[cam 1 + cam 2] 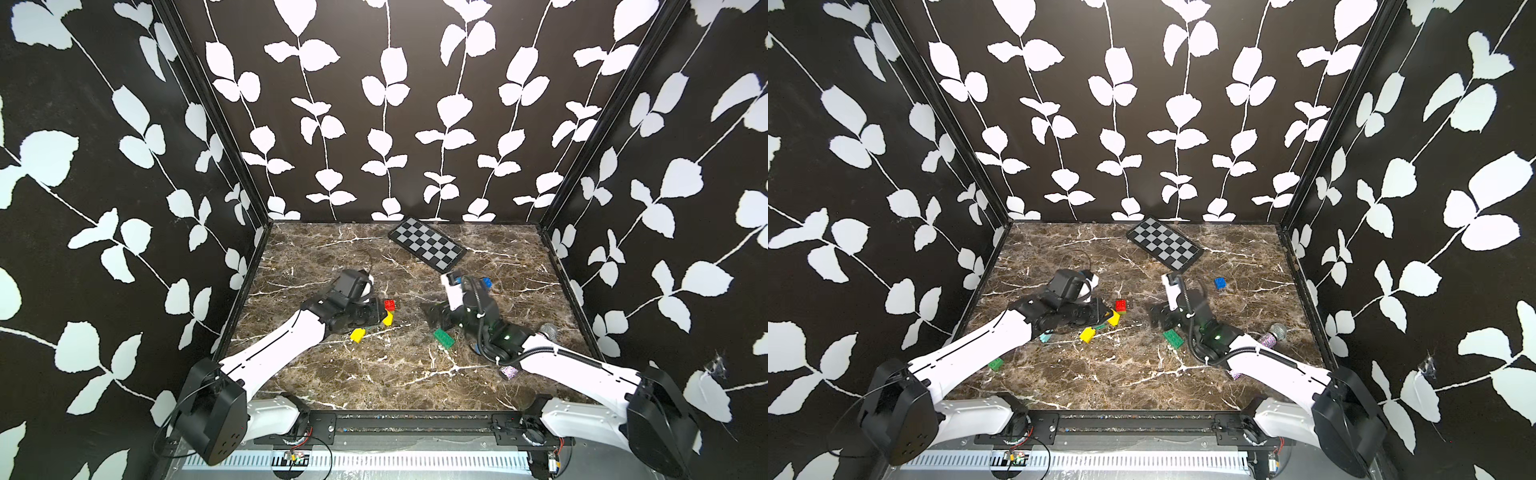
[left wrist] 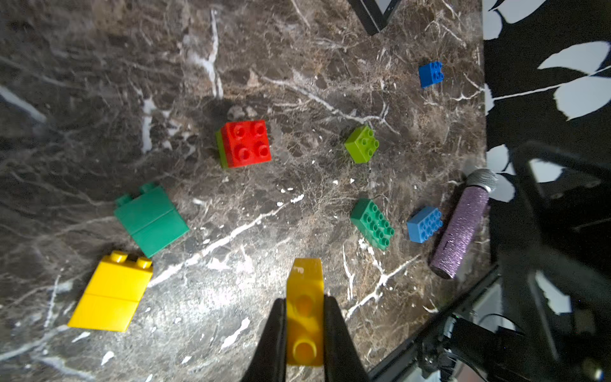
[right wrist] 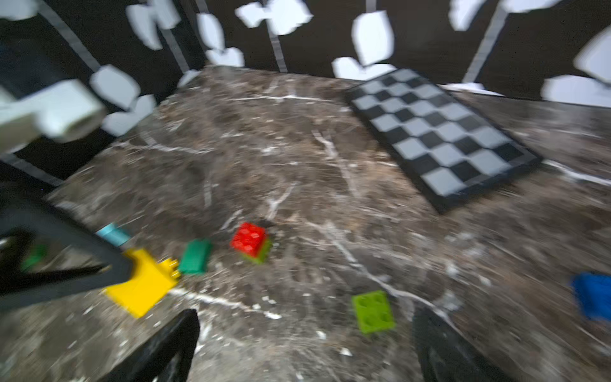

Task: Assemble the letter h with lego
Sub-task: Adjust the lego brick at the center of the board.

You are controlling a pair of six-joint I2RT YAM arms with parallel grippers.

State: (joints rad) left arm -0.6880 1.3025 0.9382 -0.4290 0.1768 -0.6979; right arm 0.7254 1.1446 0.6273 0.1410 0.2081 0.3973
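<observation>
My left gripper lowers the yellow brick (image 1: pixel 388 319) (image 2: pixel 305 286) in its fingers, before it releases it, since the brick hangs well above the marble tabletop.
My left gripper (image 2: pixel 304 317) is shut on a yellow brick (image 2: pixel 304 297), held low over the marble table (image 1: pixel 374 374) beside a red brick stacked on a lime one (image 2: pixel 246 144). A loose yellow brick (image 2: pixel 112 294) and a dark green brick on its side (image 2: pixel 150 220) lie close by. My right gripper (image 3: pixel 307 337) stands open and holds nothing. A lime brick (image 3: pixel 373 312) lies on the table ahead of it, nearer one finger. A dark green brick (image 1: pixel 444 338) lies just in front of the right arm. Two blue bricks (image 2: pixel 430 74) (image 2: pixel 425 225) sit farther right.
A black-and-grey checkered board (image 1: pixel 427 244) lies at the back. A glittery purple cylinder (image 2: pixel 461 228) lies under the right arm near the right wall. A pale blue brick (image 1: pixel 1045 336) and a small green brick (image 1: pixel 995 364) lie by the left arm.
</observation>
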